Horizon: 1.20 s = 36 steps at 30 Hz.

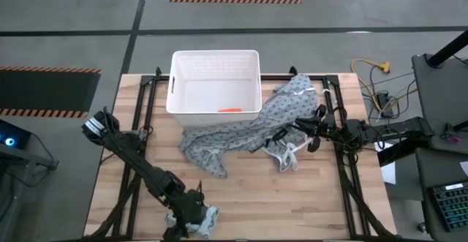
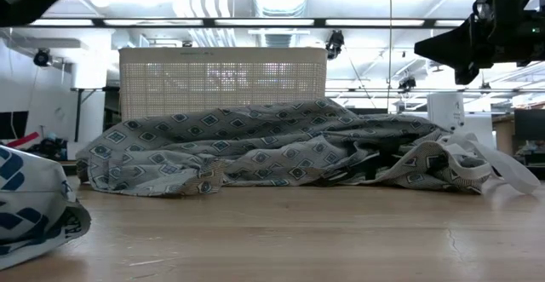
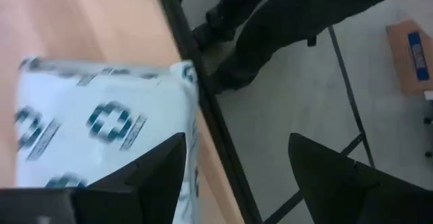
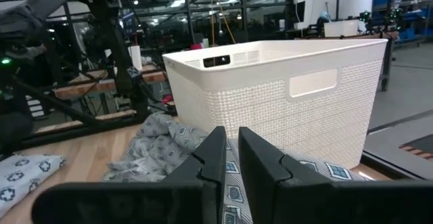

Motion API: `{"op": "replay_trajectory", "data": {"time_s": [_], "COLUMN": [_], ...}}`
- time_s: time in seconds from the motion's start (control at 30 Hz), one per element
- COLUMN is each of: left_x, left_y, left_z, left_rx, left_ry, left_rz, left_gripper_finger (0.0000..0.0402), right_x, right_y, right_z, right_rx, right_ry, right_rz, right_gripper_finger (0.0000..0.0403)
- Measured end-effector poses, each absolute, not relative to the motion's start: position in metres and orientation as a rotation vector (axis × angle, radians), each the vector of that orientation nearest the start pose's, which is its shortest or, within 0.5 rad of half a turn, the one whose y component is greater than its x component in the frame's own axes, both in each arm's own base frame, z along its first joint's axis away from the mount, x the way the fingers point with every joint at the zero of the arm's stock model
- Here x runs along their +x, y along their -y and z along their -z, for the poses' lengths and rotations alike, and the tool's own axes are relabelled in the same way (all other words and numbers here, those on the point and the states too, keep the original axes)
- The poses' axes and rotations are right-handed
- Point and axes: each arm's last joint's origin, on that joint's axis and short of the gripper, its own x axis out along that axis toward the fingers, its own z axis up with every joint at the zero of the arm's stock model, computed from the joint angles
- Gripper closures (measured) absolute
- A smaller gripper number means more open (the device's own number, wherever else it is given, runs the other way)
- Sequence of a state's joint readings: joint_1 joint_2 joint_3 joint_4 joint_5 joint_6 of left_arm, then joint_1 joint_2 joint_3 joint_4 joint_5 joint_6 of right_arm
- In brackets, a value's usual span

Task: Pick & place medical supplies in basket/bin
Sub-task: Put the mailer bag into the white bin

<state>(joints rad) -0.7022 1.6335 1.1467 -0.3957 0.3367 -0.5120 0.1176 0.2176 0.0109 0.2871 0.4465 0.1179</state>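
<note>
My left gripper grabs the pale packet by its edge [image 3: 191, 129] next, to get it into the white bin.
A pale soft packet with blue marks [image 1: 205, 222] [image 3: 101, 122] [image 2: 34, 210] lies flat at the table's near edge. My left gripper [image 1: 191, 211] [image 3: 237, 143] hovers open over it, one finger above the packet and the other past the table edge. The white ribbed bin [image 1: 216, 70] [image 4: 284, 88] stands at the far edge, with an orange item [image 1: 230, 110] on its floor. My right gripper [image 1: 316, 125] [image 4: 232, 139] [image 2: 468, 48] is shut and held high above the gown's right part. A white cylinder shows behind the gown's right end in the low view.
The grey patterned gown [image 1: 248, 129] [image 2: 281, 150] lies crumpled in front of the bin, its white ties [image 1: 289, 154] trailing right. Bare wood [image 1: 292, 205] spreads across the near half. Beyond the near edge in the left wrist view are a dark frame and floor [image 3: 284, 109].
</note>
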Motion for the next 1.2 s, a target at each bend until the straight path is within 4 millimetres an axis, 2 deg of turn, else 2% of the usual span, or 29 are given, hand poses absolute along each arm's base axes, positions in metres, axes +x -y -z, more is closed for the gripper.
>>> {"op": "replay_trajectory", "data": {"time_s": [0.1,0.27,0.5,0.77,0.9,1.1,1.2], "left_x": [0.26,0.265,0.268,0.267,0.267,0.268,0.268], "left_y": [0.238,0.248,0.252,0.262,0.263,0.262,0.261], "left_z": [-0.223,-0.196,-0.171,-0.128,-0.122,-0.122,-0.12], "left_rx": [-0.226,-0.166,-0.18,-0.134,-0.123,-0.05,-0.057], "left_ry": [-1.163,-1.286,-1.376,-1.457,-1.468,-1.437,-1.432], "left_rz": [0.71,0.65,0.497,0.361,0.335,0.356,0.369], "left_gripper_finger": [0.0166,0.0171,0.0172,0.0179,0.0234,0.0376,0.0393], "right_x": [0.109,0.109,0.109,0.109,0.109,0.109,0.108], "right_y": [0.0,0.0,0.0,0.0,0.0,0.0,0.001], "right_z": [-0.176,-0.176,-0.176,-0.176,-0.176,-0.176,-0.177], "right_rx": [0.13,0.122,0.122,0.122,0.122,0.119,0.119], "right_ry": [0.095,0.094,0.094,0.094,0.094,0.094,0.096], "right_rz": [0.325,0.325,0.325,0.325,0.325,0.332,0.362], "right_gripper_finger": [0.0369,0.0369,0.0369,0.0369,0.0369,0.0369,0.0369]}}
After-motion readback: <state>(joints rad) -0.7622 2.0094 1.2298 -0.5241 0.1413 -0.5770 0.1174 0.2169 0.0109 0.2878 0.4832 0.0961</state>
